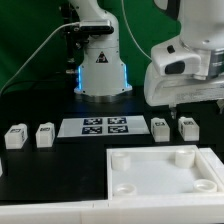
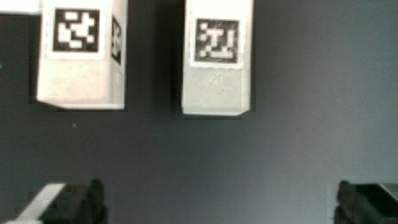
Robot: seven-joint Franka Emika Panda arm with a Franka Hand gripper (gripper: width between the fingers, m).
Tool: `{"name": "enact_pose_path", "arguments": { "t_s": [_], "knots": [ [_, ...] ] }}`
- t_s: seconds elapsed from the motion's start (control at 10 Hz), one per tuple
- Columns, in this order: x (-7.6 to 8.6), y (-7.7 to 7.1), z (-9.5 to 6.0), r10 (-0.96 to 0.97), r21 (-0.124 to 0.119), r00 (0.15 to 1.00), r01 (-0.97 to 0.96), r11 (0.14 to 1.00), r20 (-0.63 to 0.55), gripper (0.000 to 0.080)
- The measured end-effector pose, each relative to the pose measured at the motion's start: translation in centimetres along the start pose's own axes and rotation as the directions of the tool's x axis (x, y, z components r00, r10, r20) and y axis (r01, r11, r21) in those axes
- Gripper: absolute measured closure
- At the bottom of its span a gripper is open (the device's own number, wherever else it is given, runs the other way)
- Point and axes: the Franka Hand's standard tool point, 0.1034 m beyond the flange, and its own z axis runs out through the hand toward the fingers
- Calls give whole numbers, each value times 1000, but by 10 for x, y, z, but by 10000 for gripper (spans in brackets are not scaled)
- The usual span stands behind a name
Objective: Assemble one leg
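Note:
I need to grab the white leg by its tagged section with my gripper next, to assemble one leg onto the white tray-like part.
Four small white legs with black-and-white tags lie on the black table. Two are at the exterior view's left and two at its right. My gripper hangs just above the right pair. In the wrist view those two legs lie side by side, tags up, ahead of my gripper. Its dark fingertips stand wide apart with only bare table between them. The large white tray-like part lies in front of the legs.
The marker board lies flat between the two pairs of legs. The arm's white base stands behind it, before a green backdrop. Cables run along the back at the exterior view's left.

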Motion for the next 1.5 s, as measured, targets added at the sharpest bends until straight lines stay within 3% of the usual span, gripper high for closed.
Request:
{"name": "enact_pose_path", "arguments": {
  "t_s": [0.2,0.3,0.5,0.7,1.1,1.5],
  "knots": [
    [-3,-5,8,-27,-35,995,30,999,98,150],
    [-12,-2,9,-25,-39,974,34,999,225,150],
    [-4,1,13,-15,-38,927,31,999,375,150],
    [-10,-3,31,44,-73,912,-15,997,408,150],
    [-19,-8,59,42,-89,906,-5,996,422,150],
    [-26,-6,67,44,-96,898,-2,995,438,150]
  ]
}}
